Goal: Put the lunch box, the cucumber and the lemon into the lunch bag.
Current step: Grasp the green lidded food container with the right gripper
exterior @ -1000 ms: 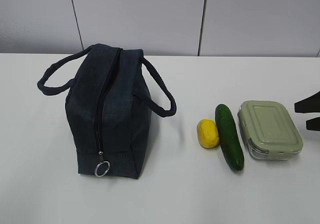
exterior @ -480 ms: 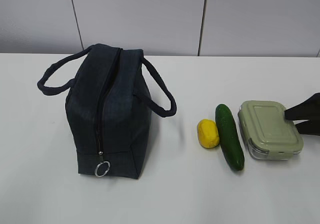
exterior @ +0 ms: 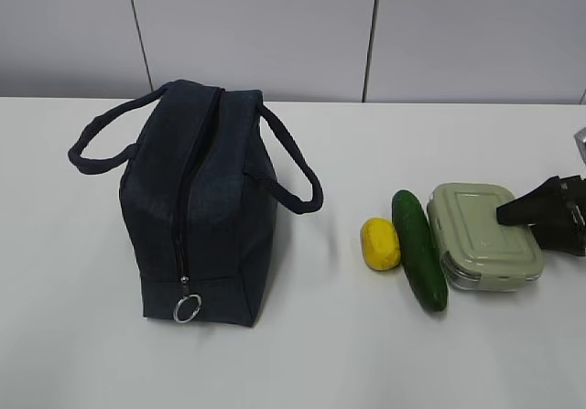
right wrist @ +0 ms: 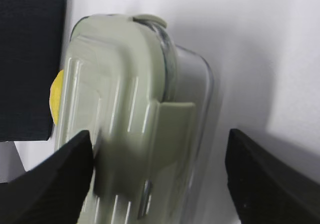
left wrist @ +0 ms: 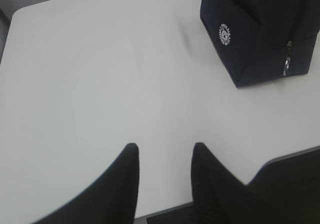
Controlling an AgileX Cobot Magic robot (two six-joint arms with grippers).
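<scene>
The cucumber [exterior: 419, 249] lies close along one side of the lunch box, so the robot's right gripper will next grab the lunch box by its end away from the cucumber.
The navy lunch bag [exterior: 197, 208] stands unzipped at the left, its ring pull facing me; the left wrist view shows its logo end [left wrist: 255, 33]. To its right lie the yellow lemon [exterior: 380, 243], the dark green cucumber [exterior: 419, 249] and the sage-lidded lunch box [exterior: 476, 231]. My right gripper [exterior: 520, 224] reaches in from the right edge, open wide. In its wrist view one finger lies against the lid and the other stands off the clear wall, with the lunch box [right wrist: 130, 108] between them. A bit of lemon [right wrist: 56, 101] peeks past the lid. My left gripper [left wrist: 165, 151] hangs open over bare table.
The white table [exterior: 320, 354] meets a pale panelled wall behind. Its near edge [left wrist: 280, 156] shows close to my left gripper. The bag's two loop handles [exterior: 293, 166] flop outwards on either side.
My right gripper has come in from the right edge over the lunch box. The box has slid a little left and the cucumber has shifted slightly. The left gripper is unchanged.
</scene>
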